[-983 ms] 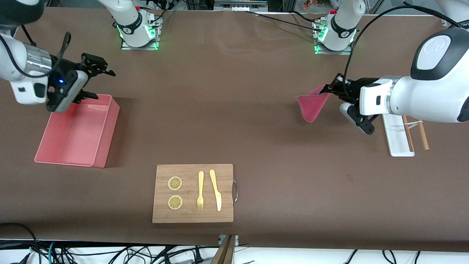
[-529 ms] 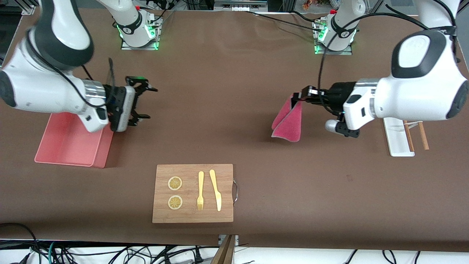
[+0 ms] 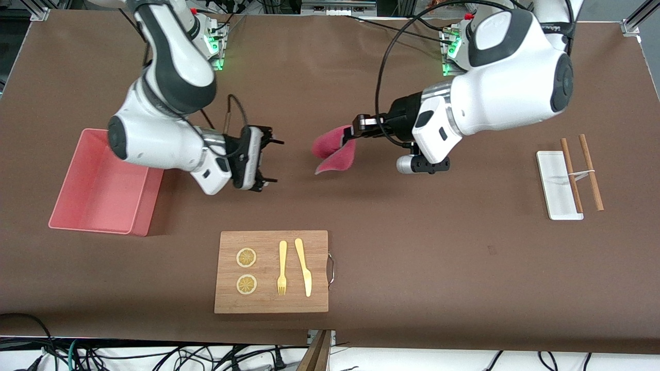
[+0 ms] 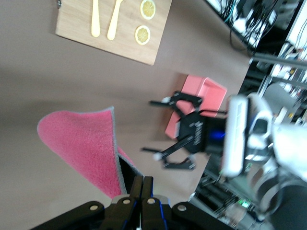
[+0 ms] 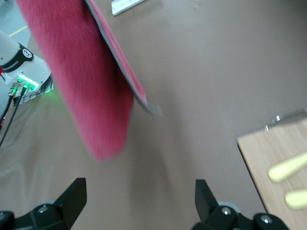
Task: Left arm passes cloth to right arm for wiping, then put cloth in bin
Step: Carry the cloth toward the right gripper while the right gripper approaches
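Note:
My right gripper grabs the pink cloth by its free hanging corner next, to take over the cloth for wiping.
My left gripper is shut on a corner of the magenta-pink cloth, which hangs folded in the air over the middle of the table. In the left wrist view the cloth shows its grey edge beside the shut fingers. My right gripper is open and empty, facing the cloth with a gap between them. It also shows in the left wrist view. The right wrist view shows the cloth hanging ahead of the open gripper. The pink bin stands toward the right arm's end of the table.
A wooden board with two lemon slices, a yellow fork and a yellow knife lies nearer the front camera. A small white tray with brown chopsticks lies toward the left arm's end.
Both arms have swung toward the middle of the table. The left gripper has carried the cloth toward the right gripper, which left the bin and now faces it, still open.

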{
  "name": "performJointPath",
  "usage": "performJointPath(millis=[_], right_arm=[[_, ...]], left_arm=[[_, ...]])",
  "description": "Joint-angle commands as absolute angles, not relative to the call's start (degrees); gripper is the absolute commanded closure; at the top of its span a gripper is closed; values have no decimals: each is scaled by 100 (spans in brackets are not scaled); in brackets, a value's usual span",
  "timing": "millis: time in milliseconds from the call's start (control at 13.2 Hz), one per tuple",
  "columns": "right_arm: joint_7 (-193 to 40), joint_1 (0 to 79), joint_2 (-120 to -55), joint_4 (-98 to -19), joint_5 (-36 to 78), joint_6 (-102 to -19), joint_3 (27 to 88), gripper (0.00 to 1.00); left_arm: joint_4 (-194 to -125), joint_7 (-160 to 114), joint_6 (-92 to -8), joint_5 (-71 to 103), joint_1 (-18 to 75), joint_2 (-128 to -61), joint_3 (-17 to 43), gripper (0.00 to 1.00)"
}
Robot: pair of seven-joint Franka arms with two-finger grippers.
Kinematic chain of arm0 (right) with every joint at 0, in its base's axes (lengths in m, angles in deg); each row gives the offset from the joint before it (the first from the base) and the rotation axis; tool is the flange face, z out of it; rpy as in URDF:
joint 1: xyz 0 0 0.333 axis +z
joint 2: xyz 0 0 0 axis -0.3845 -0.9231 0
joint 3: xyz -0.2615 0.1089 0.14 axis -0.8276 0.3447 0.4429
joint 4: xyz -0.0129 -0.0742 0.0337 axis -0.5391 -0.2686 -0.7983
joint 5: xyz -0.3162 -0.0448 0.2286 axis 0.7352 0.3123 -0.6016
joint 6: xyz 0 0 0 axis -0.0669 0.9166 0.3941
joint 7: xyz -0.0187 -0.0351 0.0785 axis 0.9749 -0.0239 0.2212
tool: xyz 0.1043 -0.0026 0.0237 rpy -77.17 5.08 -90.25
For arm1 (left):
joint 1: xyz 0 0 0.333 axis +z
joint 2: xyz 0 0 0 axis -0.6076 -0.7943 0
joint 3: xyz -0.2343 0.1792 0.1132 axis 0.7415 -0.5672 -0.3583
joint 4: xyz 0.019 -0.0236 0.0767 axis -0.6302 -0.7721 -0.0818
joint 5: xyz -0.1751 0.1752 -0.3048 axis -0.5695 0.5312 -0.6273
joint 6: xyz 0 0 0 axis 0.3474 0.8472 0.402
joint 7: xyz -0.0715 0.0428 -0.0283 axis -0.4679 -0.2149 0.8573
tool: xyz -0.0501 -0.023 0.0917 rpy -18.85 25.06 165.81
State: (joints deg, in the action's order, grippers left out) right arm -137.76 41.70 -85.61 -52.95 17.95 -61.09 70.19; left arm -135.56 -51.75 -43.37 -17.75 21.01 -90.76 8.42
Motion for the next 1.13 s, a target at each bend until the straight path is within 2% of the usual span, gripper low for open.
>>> performJointPath(millis=[0, 529, 1059], right_arm=[[-13808, 4519, -8560, -5257, 1660, -6401, 7013, 0], [-13755, 4775, -8674, -5222, 1730, -6787, 7013, 0], [-13729, 4898, -8954, -4801, 2355, -6964, 7013, 0]], left_arm=[[-13399, -5728, -4963, -1881, 1774, -9238, 772, 100], [-13399, -5818, -5071, -1881, 1747, -9238, 763, 100], [-13399, -5818, -5071, -1881, 1799, -9230, 763, 100]])
